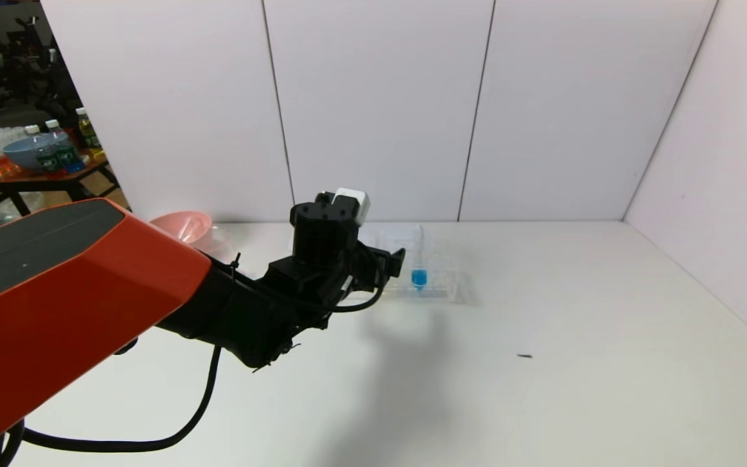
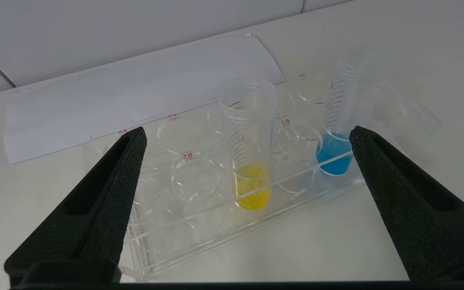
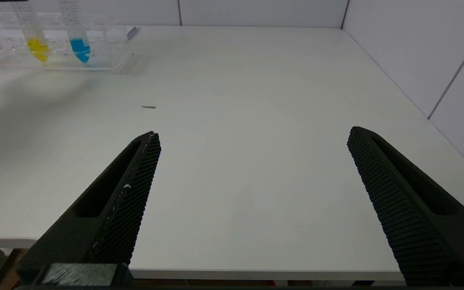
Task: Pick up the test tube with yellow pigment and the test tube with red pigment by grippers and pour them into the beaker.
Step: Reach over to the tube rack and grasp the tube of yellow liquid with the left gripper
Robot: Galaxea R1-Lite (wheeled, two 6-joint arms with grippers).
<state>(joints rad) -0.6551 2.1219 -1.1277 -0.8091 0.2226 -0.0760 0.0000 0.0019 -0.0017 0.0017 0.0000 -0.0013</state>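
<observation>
My left gripper's fingers still stop short of the yellow tube's upper side (image 2: 248,125) above the clear rack, so a close now would miss. It should move about 3 cm across toward the tube and about 2 cm down first, then close on it.
The test tube with yellow pigment (image 2: 251,181) stands upright in a clear rack (image 2: 199,235), next to a blue-liquid tube (image 2: 335,155). My left gripper (image 2: 247,132) is open, close in front of the rack, with the yellow tube still beyond its fingertips and untouched. In the head view the left gripper (image 1: 391,264) hides the yellow tube, and only the blue tube (image 1: 419,277) shows. The right wrist view shows the yellow tube (image 3: 37,44) far off. My right gripper (image 3: 252,135) is open and empty over the table's front edge. The red-pigment tube is out of view. I cannot make out the beaker.
A pink bowl (image 1: 182,227) sits at the table's back left, behind my left arm. A white paper sheet (image 2: 135,92) lies behind the rack. A small dark speck (image 1: 524,355) lies mid-table. White walls close the back and right sides.
</observation>
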